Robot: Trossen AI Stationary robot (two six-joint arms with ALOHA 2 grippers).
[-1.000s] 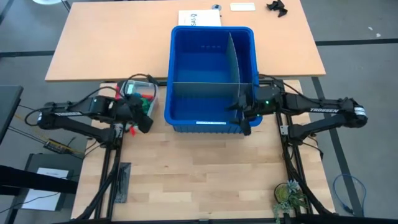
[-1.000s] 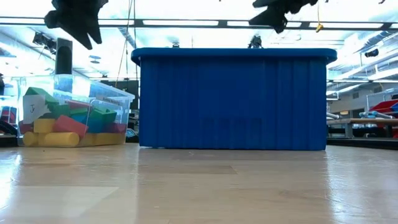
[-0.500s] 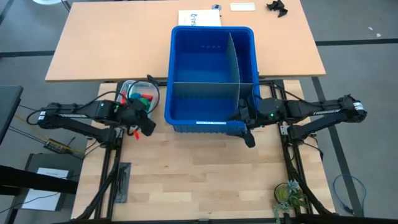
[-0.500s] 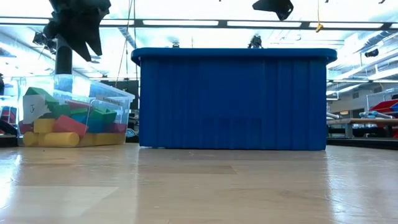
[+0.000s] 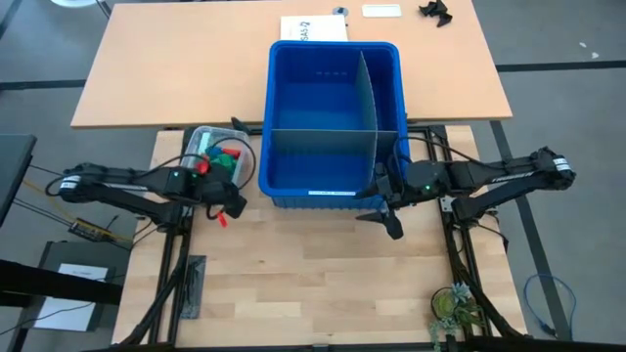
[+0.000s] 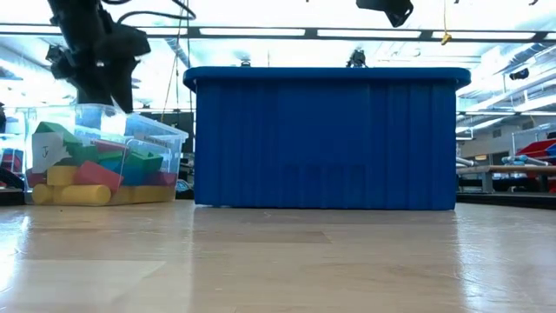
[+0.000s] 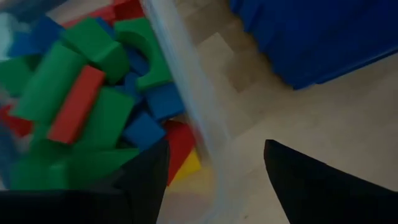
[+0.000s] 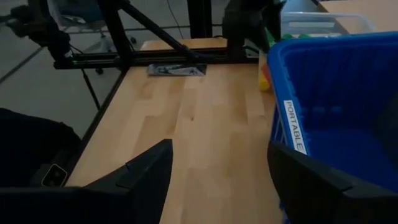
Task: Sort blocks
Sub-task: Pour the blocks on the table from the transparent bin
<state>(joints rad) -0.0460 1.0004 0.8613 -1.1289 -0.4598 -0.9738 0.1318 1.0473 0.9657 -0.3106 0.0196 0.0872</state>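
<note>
I need to grab the clear tub by its side (image 5: 245, 164) (image 7: 200, 112) with my left gripper next. Then I can bring the blocks over for sorting.
The blocks (image 5: 221, 156) are red, green, blue and yellow pieces piled in a small clear tub (image 6: 165, 143) left of the big blue bin (image 5: 267, 117). My left gripper (image 7: 214, 180) is open and tipped steeply down at the tub's near right corner. The clear tub wall (image 7: 180, 93) runs between its fingers, one over the blocks (image 7: 81, 106) and one over the table. I see no touch. My right gripper (image 8: 217, 174) is open and holds nothing. It hovers high over the table by the bin's near right corner (image 5: 388, 217).
Grey dividers (image 5: 372, 98) split the blue bin (image 6: 326, 139) into compartments. Behind it stands a second table with papers (image 5: 313, 29). A dark flat object (image 5: 193, 284) lies near left and a small plant (image 5: 452, 308) near right. Bare wood stretches in front of the bin.
My left gripper has come down toward the tub of blocks and a little toward the near edge. My right gripper has swung from the bin's near right rim out toward the table's near edge, staying high.
</note>
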